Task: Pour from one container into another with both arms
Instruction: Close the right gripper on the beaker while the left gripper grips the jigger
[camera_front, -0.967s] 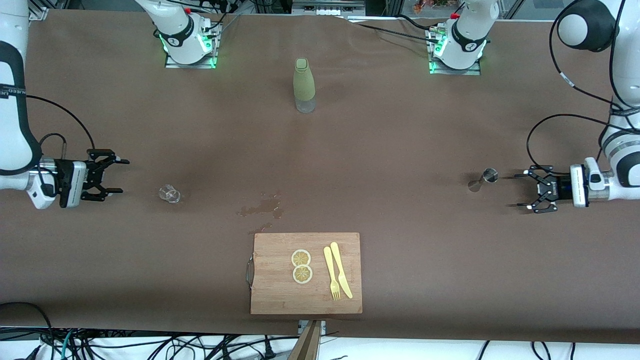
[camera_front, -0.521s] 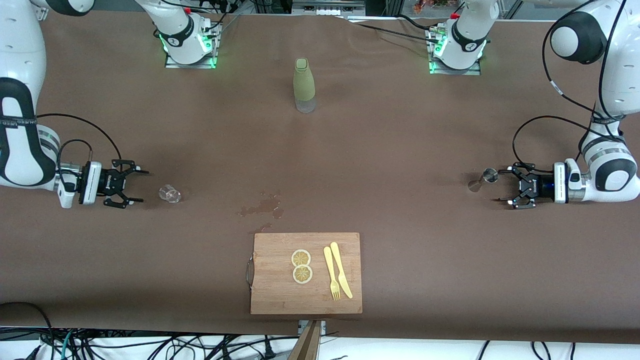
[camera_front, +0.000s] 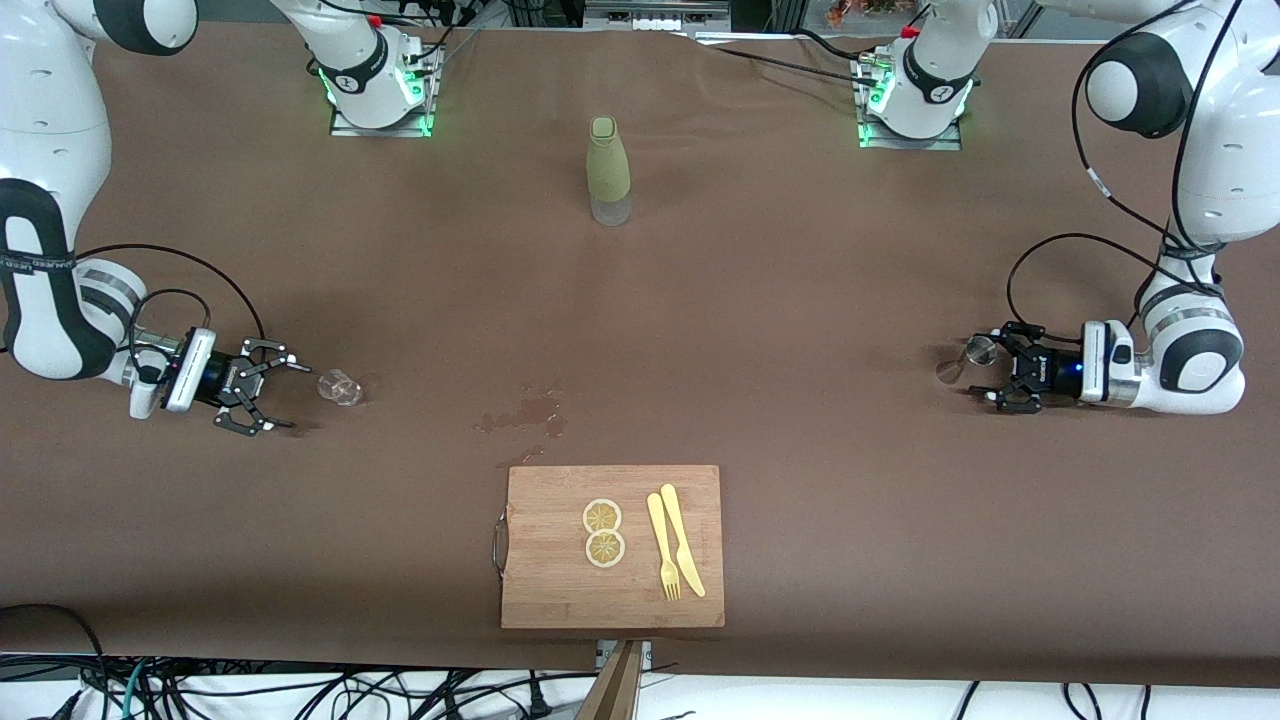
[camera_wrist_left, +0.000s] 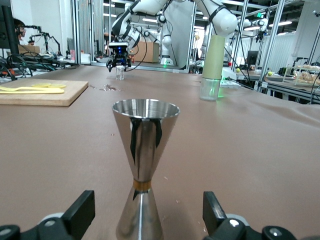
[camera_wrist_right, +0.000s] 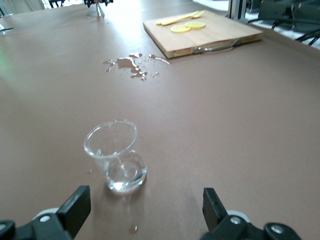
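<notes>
My left gripper should next take hold of the jigger by its narrow middle, so that the steel jigger's wide rim stays free for the poured water.
The small steel jigger (camera_front: 975, 352) stands upright on the brown table toward the left arm's end. My left gripper (camera_front: 992, 370) is low at the table and open, one finger on each side of the jigger. In the left wrist view the jigger (camera_wrist_left: 145, 160) rises between the fingers (camera_wrist_left: 80, 214) with a gap on each side. The tiny clear glass cup (camera_front: 340, 387) stands toward the right arm's end. My right gripper (camera_front: 290, 397) is open just short of it. The right wrist view shows the cup (camera_wrist_right: 116, 161) slightly ahead of the open fingers (camera_wrist_right: 75, 205), not touched.
A tall olive-green bottle (camera_front: 608, 170) stands mid-table near the bases. A wooden cutting board (camera_front: 560, 590) with two lemon slices, a yellow fork and a knife lies near the front camera. A wet spill (camera_front: 525, 412) marks the cloth between the board and the cup.
Both arms came down and moved inward along the table. The left gripper has slid up around the jigger. The right gripper has drawn close to the glass cup.
</notes>
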